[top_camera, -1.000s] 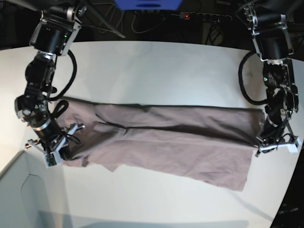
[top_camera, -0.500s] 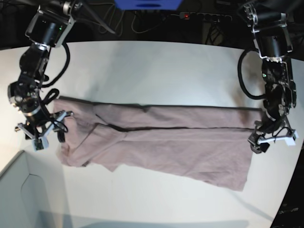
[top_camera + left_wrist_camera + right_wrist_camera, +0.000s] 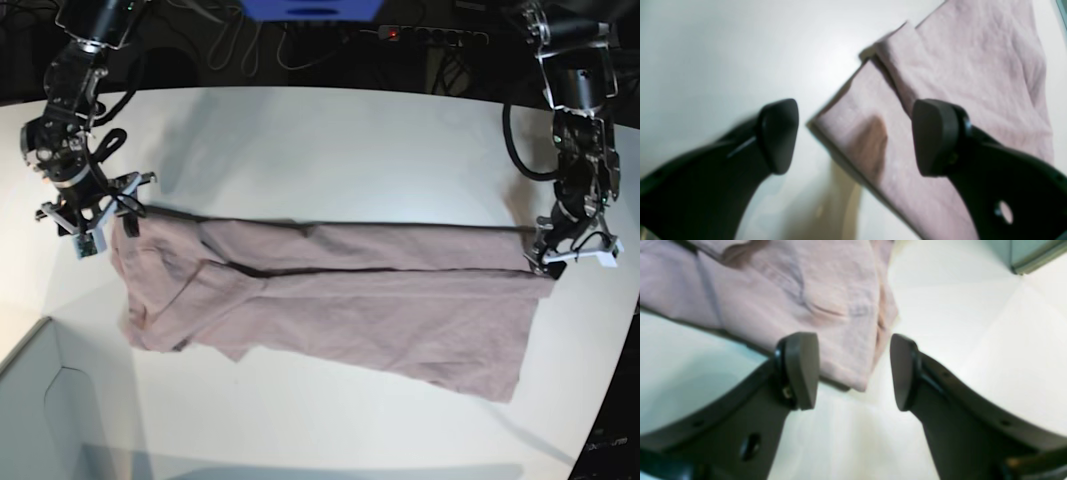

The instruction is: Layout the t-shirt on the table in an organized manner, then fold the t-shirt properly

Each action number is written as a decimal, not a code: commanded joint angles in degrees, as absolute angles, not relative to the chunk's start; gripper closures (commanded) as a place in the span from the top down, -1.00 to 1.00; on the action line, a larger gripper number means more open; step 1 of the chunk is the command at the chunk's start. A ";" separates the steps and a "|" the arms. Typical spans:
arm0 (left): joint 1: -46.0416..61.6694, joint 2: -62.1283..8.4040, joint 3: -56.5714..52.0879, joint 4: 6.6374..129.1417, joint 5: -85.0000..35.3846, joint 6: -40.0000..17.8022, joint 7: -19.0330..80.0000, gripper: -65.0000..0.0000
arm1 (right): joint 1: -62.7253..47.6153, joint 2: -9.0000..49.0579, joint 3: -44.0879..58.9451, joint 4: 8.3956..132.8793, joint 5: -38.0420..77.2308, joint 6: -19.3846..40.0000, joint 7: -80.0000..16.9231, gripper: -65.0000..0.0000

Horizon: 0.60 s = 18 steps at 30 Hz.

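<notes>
Both fingers reach the white tabletop's level (image 3: 806, 156) around the t-shirt's corner. A close now would catch it, so my left gripper closes on the t-shirt's corner (image 3: 824, 122).
The mauve t-shirt (image 3: 340, 290) lies flat across the white table (image 3: 330, 140), folded lengthwise into a long band, wrinkled at its left end. My left gripper (image 3: 548, 262) is open at the shirt's far right corner. In the left wrist view the gripper (image 3: 857, 136) is open, with the shirt's corner (image 3: 973, 66) below and between its fingers. My right gripper (image 3: 105, 225) is open at the shirt's far left corner. In the right wrist view the gripper (image 3: 851, 371) is open and empty just above the shirt's edge (image 3: 790, 300).
A pale box corner (image 3: 60, 420) juts in at the near left and also shows in the right wrist view (image 3: 1033, 256). A power strip (image 3: 420, 36) and cables lie beyond the table's far edge. The table's curved edge runs close to the left arm.
Both grippers have moved toward the far side of the table. The right one went from the shirt's near left corner to its far left corner; the left one went up along the right edge.
</notes>
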<state>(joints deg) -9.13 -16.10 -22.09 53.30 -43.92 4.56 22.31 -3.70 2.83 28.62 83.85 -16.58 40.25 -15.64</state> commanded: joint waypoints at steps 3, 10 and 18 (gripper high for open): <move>-10.68 -16.84 -22.11 53.14 -44.18 4.53 22.64 0.53 | -3.21 3.56 28.70 82.77 -15.96 40.00 -14.64 0.05; -10.86 -16.75 -22.11 53.05 -44.18 4.53 22.64 -0.32 | -1.63 5.05 28.79 75.30 -15.96 40.00 -14.29 0.05; -10.86 -16.75 -22.11 53.05 -44.18 4.53 22.64 -0.59 | 2.51 6.20 32.92 68.26 -15.96 40.00 -14.29 0.05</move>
<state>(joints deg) -9.87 -15.90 -22.02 52.10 -43.97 4.91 23.53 1.72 5.30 32.93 67.44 -16.58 40.25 -15.44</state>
